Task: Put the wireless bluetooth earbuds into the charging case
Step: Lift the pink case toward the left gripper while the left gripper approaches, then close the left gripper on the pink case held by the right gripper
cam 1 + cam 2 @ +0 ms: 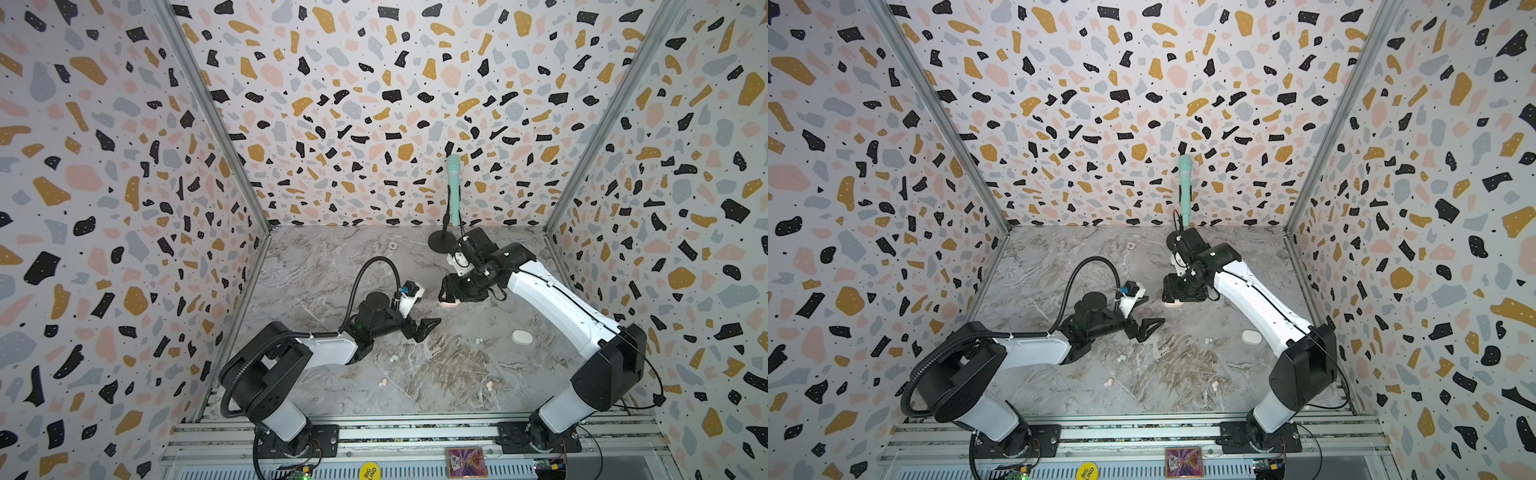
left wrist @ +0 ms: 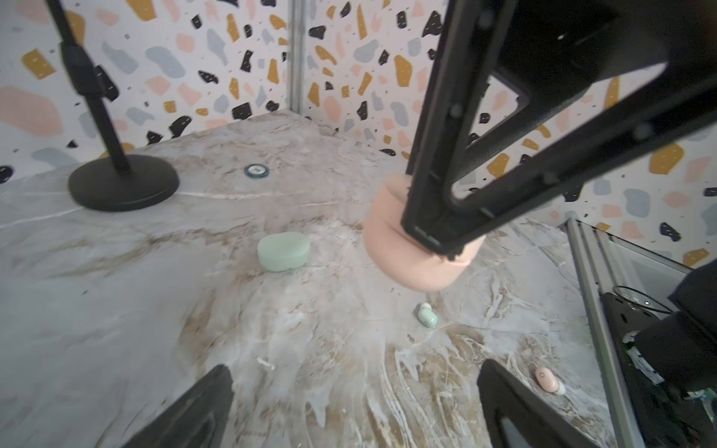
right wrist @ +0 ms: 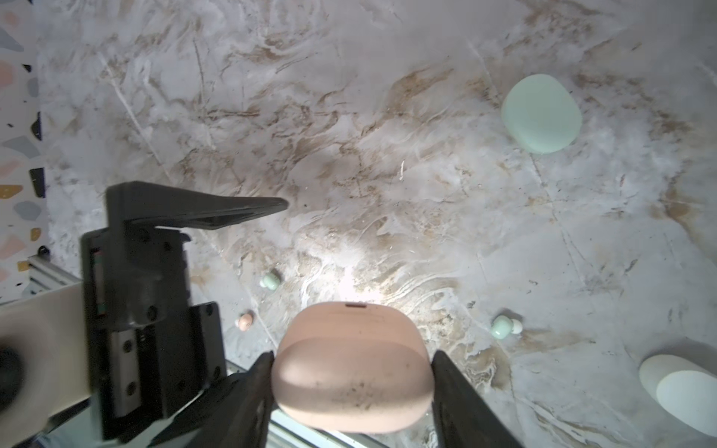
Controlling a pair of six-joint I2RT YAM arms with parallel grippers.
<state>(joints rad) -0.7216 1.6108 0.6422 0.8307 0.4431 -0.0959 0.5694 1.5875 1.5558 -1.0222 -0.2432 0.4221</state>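
I will grab the pale pink charging case by its base with my left gripper next, to put earbuds in. The case's lid stays free to open that way.
A pale pink charging case (image 3: 351, 368) with its lid closed hangs above the marble table (image 1: 316, 266), and my right gripper (image 3: 353, 384) is shut on its two sides; it also shows in both top views (image 1: 448, 303) (image 1: 1173, 304). My left gripper (image 2: 355, 403) is open and empty, hovering just left of the case (image 1: 419, 328). Earbuds lie loose on the table: a mint pair (image 1: 478, 341) and two pink earbuds (image 1: 384, 382) (image 1: 489, 385). The left wrist view shows a mint earbud (image 2: 428, 315) and a pink earbud (image 2: 547, 378).
A closed mint case (image 2: 283, 251) (image 3: 541, 114) and a white case (image 1: 522, 336) lie on the table. A mint microphone (image 1: 453, 174) on a black round-based stand (image 1: 441, 241) is at the back. A small round disc (image 2: 256, 170) lies near the back wall.
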